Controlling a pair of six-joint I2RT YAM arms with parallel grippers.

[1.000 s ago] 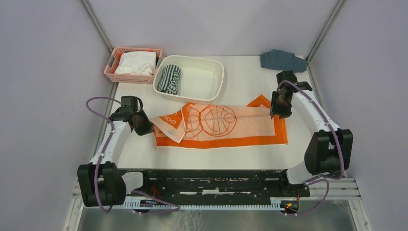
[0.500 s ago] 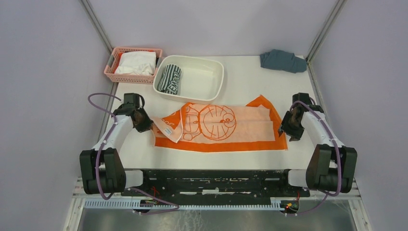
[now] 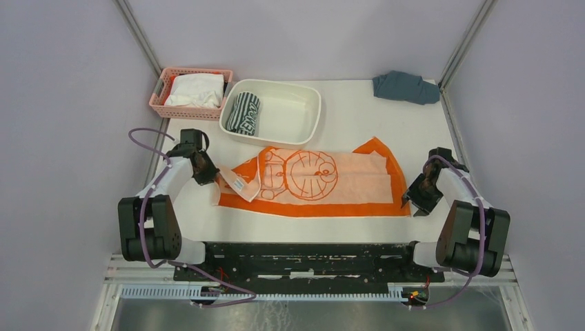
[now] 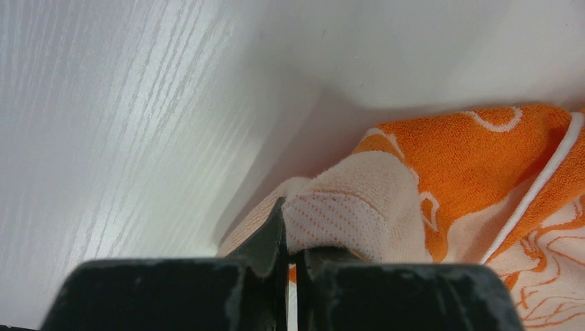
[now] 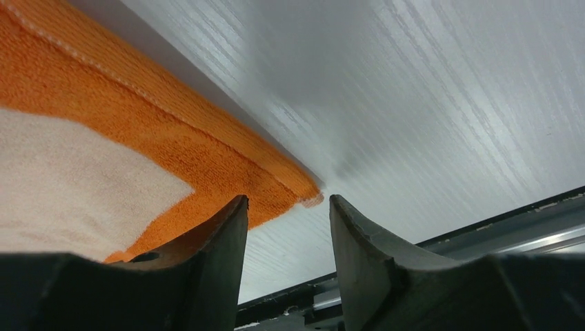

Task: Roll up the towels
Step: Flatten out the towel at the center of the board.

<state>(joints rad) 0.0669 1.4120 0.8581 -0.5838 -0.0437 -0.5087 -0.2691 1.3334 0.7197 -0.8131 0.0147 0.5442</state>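
Observation:
Next, my right gripper picks up the orange towel by its near corner, so that the towel's near edge can be pulled straight and the bunched left end smoothed out.
The orange towel (image 3: pixel 324 183) with its peach centre lies spread across the middle of the table, its left end folded over. My left gripper (image 3: pixel 209 176) is shut on that folded left edge (image 4: pixel 345 214), the cloth pinched between the jaws. My right gripper (image 3: pixel 412 202) stands open just off the towel's near right corner (image 5: pixel 303 196), with nothing between its fingers (image 5: pixel 214 241). The green-and-white striped towel (image 3: pixel 243 112) lies rolled in the white tub (image 3: pixel 303 127) at the back.
A pink basket (image 3: pixel 162 96) holding a white cloth (image 3: pixel 195 89) stands at the back left. A blue-grey cloth (image 3: pixel 405 87) lies at the back right corner. The table's near edge and black frame (image 5: pixel 483 227) run close beside the right gripper.
My right gripper has let go of the towel's right end and moved toward me to the near right corner. The left gripper pulled the folded left edge slightly back.

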